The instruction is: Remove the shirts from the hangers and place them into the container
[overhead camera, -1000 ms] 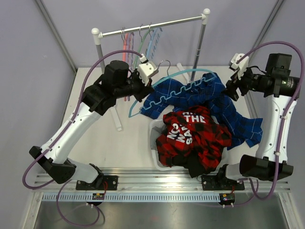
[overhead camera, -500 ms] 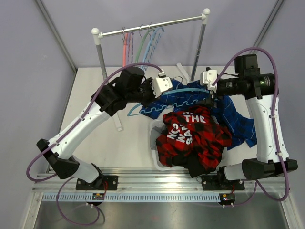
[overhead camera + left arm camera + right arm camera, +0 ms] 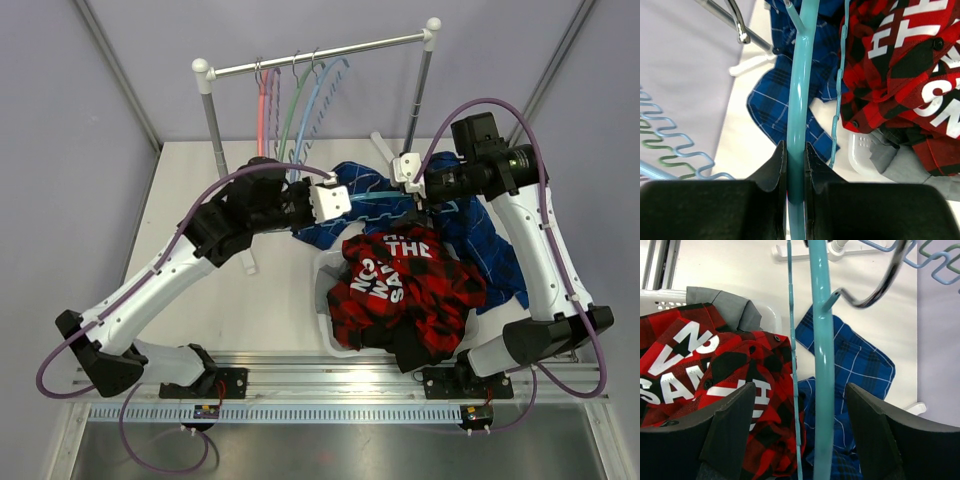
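Observation:
The teal hanger's metal hook should stay free to hang on the rail, so my right gripper will grab the hanger's bar beside the hook.
My left gripper [image 3: 348, 200] [image 3: 796, 159] is shut on the bar of a teal hanger [image 3: 376, 197] [image 3: 801, 85] above the table. My right gripper [image 3: 416, 194] [image 3: 800, 435] stands open, its fingers on either side of that same hanger's [image 3: 822, 360] bar without touching it. The blue plaid shirt [image 3: 488, 240] [image 3: 774, 106] [image 3: 860, 360] lies crumpled under the hanger. It spreads to the right of the white container [image 3: 324, 300] [image 3: 860, 156]. The red-and-black plaid shirt [image 3: 410, 282] [image 3: 715, 370] fills the container over a grey shirt [image 3: 901, 163] [image 3: 726, 302] and a black one [image 3: 420, 352].
A white-and-steel rail [image 3: 320, 55] stands at the back of the table with several hangers [image 3: 290, 100] on it, pink, green and blue. Its right post [image 3: 418, 100] rises just behind my right gripper. The hanger's metal hook [image 3: 880, 286] curves toward those hangers.
My left gripper has carried the teal hanger to the right and lower. My right arm has swung in from the far right, and its open jaws now straddle the hanger.

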